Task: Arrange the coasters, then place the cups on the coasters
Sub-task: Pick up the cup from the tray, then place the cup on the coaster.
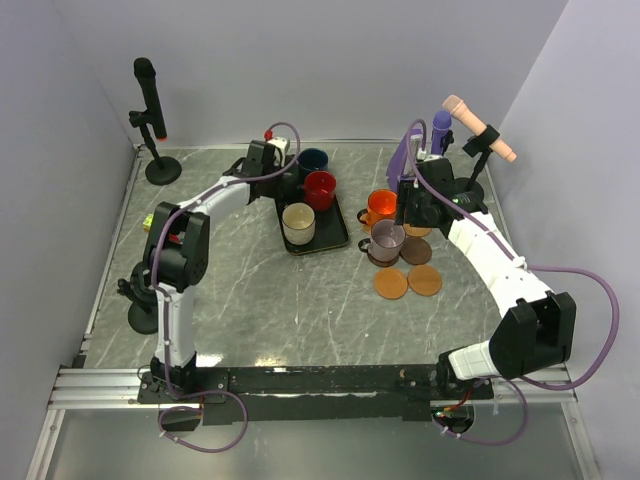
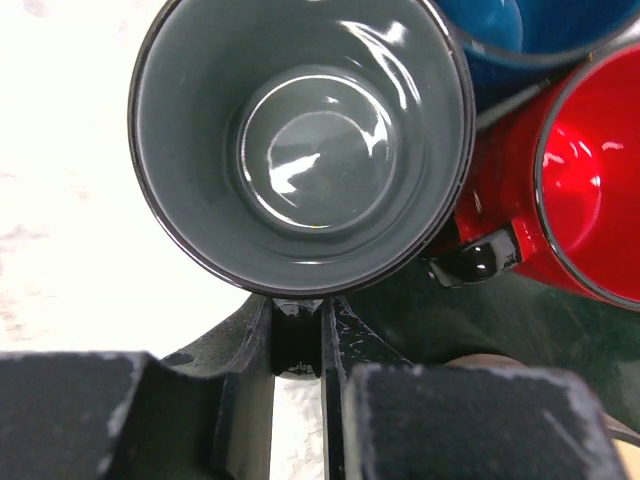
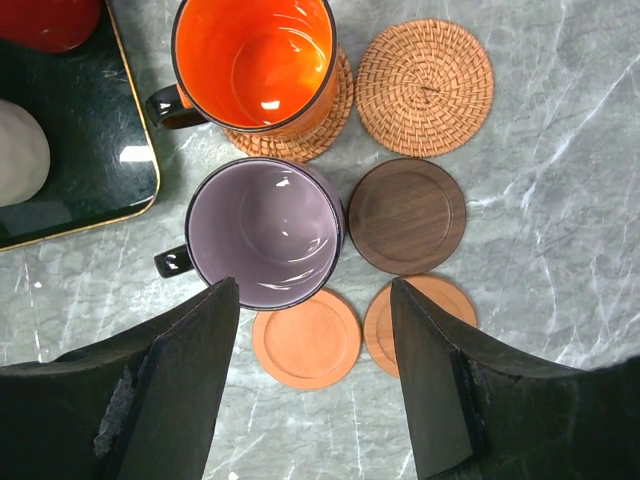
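Observation:
I am holding the black handle of the dark grey-green cup in my shut left gripper. The cup would come up off the tray (image 1: 335,238) (image 2: 415,318) if I lifted my left gripper now.
In the left wrist view the dark grey-green cup (image 2: 300,140) fills the frame, and my left gripper (image 2: 297,345) is shut on its black handle. It is held up at the back left corner of the black tray (image 1: 335,238), where the navy cup (image 1: 313,160), the red cup (image 1: 320,188) and the cream cup (image 1: 298,222) stand. The orange cup (image 3: 255,62) sits on a woven coaster (image 3: 335,115). The mauve cup (image 3: 265,232) stands in front of it. Beside them lie a bare woven coaster (image 3: 425,88), a dark brown coaster (image 3: 407,215) and two flat orange coasters (image 3: 306,338). My right gripper (image 3: 312,290) hangs open above these, holding nothing.
A black microphone on a stand (image 1: 150,120) is at the back left. A peach and purple object on a stand (image 1: 478,128) is at the back right. Grey walls close in the table (image 1: 260,300) on the left, back and right.

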Robot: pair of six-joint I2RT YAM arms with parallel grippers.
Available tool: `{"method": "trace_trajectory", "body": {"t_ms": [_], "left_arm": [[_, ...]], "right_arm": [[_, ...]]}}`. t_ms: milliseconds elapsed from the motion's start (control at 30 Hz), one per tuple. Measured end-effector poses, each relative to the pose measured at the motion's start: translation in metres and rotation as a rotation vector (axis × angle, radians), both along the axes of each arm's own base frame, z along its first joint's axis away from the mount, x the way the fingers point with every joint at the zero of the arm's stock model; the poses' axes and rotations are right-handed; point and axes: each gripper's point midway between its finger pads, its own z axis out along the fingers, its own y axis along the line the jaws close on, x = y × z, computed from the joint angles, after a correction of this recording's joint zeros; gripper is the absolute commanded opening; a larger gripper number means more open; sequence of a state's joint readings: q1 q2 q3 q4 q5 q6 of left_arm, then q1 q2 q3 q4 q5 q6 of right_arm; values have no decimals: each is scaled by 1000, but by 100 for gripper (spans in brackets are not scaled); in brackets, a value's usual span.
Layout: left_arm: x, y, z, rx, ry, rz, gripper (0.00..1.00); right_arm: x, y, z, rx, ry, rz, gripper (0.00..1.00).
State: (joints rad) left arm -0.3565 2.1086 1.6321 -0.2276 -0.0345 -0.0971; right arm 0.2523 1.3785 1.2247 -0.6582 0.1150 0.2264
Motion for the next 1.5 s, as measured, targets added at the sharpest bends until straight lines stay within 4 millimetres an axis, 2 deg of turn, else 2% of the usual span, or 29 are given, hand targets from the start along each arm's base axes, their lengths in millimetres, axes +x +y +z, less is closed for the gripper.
{"method": "trace_trajectory", "body": {"t_ms": [367, 533, 700, 833, 900, 1000, 1167, 1300, 1500], "left_arm": [[3, 29, 49, 45, -91, 64, 1], [-7, 30, 91, 11, -152, 60, 1], [-25, 22, 138, -44, -226, 26, 1], [-55, 4, 158, -61, -248, -32, 1], [-73, -8, 158, -65, -236, -76, 1], [-107, -24, 145, -55, -184, -151, 1], [-158, -43, 117, -42, -82, -260, 1], [-195, -59, 102, -47, -41, -333, 1], [-233, -92, 95, -98, 5, -437, 1]], "right_arm": [[5, 1, 11, 7, -27, 0, 69], [10, 3, 25, 25, -55, -10, 69], [16, 7, 46, 59, -96, -23, 68], [21, 14, 72, 102, -131, -20, 67], [26, 19, 89, 125, -155, -11, 67], [30, 28, 108, 146, -189, 13, 65], [34, 64, 130, 161, -212, 108, 61], [36, 104, 123, 152, -174, 215, 58], [24, 147, 82, 146, -35, 327, 56]]}}
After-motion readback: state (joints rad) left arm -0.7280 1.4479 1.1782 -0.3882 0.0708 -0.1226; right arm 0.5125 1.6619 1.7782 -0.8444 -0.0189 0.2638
